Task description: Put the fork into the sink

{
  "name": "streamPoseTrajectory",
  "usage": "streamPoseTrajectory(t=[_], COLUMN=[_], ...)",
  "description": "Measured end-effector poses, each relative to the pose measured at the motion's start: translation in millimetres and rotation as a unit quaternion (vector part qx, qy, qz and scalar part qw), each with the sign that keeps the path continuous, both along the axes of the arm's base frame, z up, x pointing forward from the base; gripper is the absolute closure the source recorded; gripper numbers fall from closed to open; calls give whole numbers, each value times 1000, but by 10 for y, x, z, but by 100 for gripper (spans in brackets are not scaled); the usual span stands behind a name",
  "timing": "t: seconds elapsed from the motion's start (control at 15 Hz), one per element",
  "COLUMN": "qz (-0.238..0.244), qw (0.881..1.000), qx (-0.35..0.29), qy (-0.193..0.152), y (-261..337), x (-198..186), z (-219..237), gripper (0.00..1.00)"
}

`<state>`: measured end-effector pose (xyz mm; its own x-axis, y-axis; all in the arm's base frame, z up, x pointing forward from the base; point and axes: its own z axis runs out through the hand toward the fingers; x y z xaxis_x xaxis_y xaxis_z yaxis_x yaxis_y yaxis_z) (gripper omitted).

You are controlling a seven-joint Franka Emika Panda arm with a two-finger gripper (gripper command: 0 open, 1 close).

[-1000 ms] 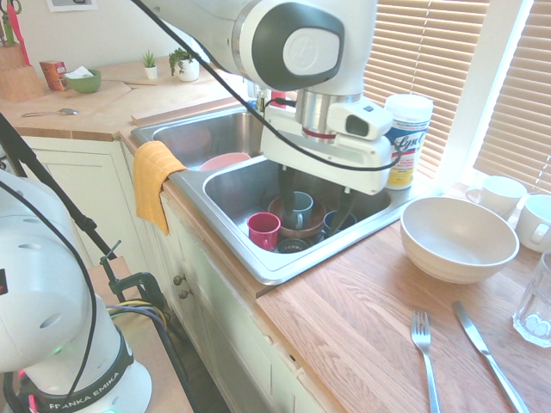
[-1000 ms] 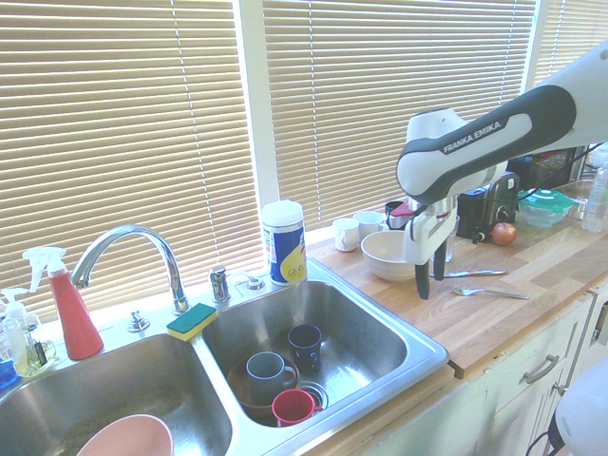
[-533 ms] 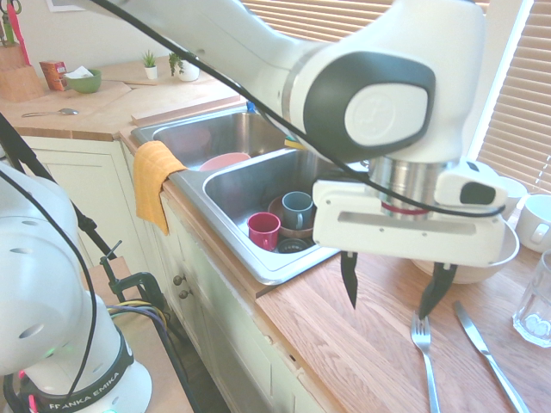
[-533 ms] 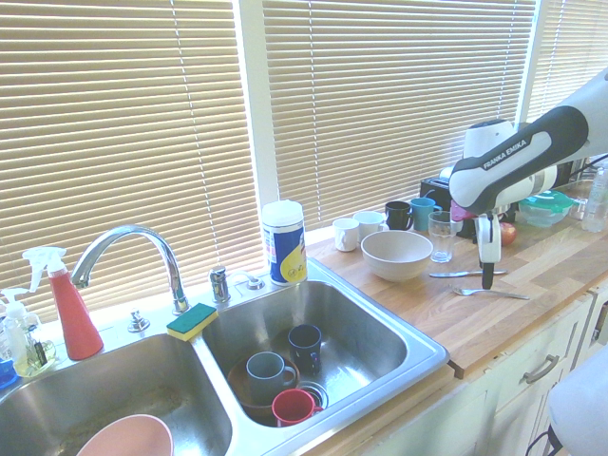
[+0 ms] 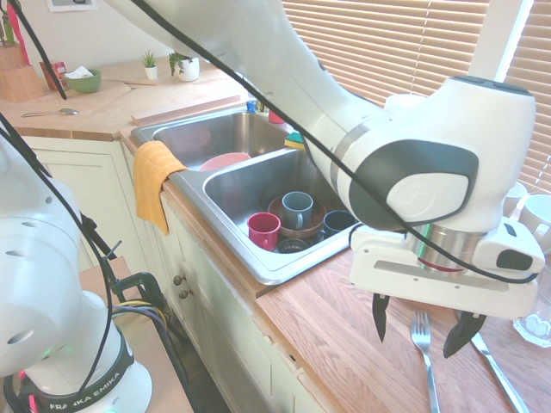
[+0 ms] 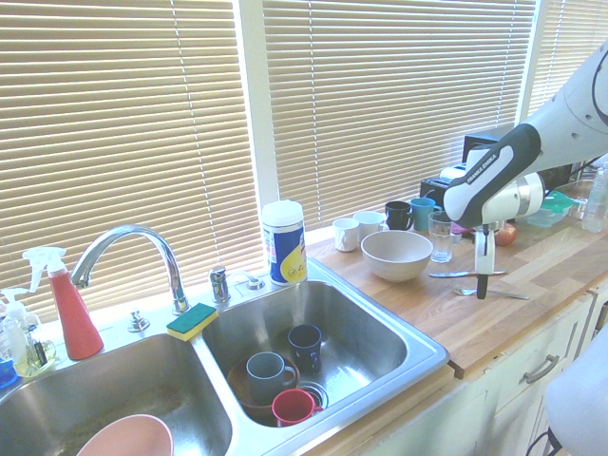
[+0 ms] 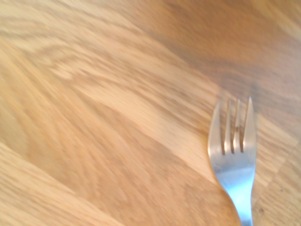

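The fork's pointed teeth lie on the counter, so the robot's gripper will next take the fork by its slim handle, behind the fork's head (image 6: 492, 294).
The fork (image 5: 428, 372) lies flat on the wooden counter, right of the sink (image 5: 269, 266), tines pointing toward the sink. My gripper (image 5: 421, 325) hangs open just above the tines, one dark finger on each side, holding nothing. In the second exterior view the gripper (image 6: 481, 282) stands over the fork (image 6: 498, 294), far right of the sink (image 6: 425, 356). The wrist view shows the fork (image 7: 233, 153) close up on the wood grain. Several mugs and a brown bowl sit in the sink's near basin.
A table knife (image 5: 498, 372) lies beside the fork, and a glass (image 5: 539, 320) stands just past it. A cream bowl (image 6: 397, 255), mugs and a glass stand along the window. An orange cloth (image 5: 153, 179) hangs over the sink's front edge.
The arm has swung from near the sink across the counter and come down over the fork. The fingers have stayed open. The fork has not moved.
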<state>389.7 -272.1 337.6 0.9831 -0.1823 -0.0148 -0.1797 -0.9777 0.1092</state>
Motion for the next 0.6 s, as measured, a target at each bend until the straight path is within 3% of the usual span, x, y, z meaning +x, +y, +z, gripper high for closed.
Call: streamPoseTrajectory(t=[0.6], qz=[-18], qw=[1000], qx=[19], qy=[9], y=[-89], x=[-41], z=[-165], gripper=[100])
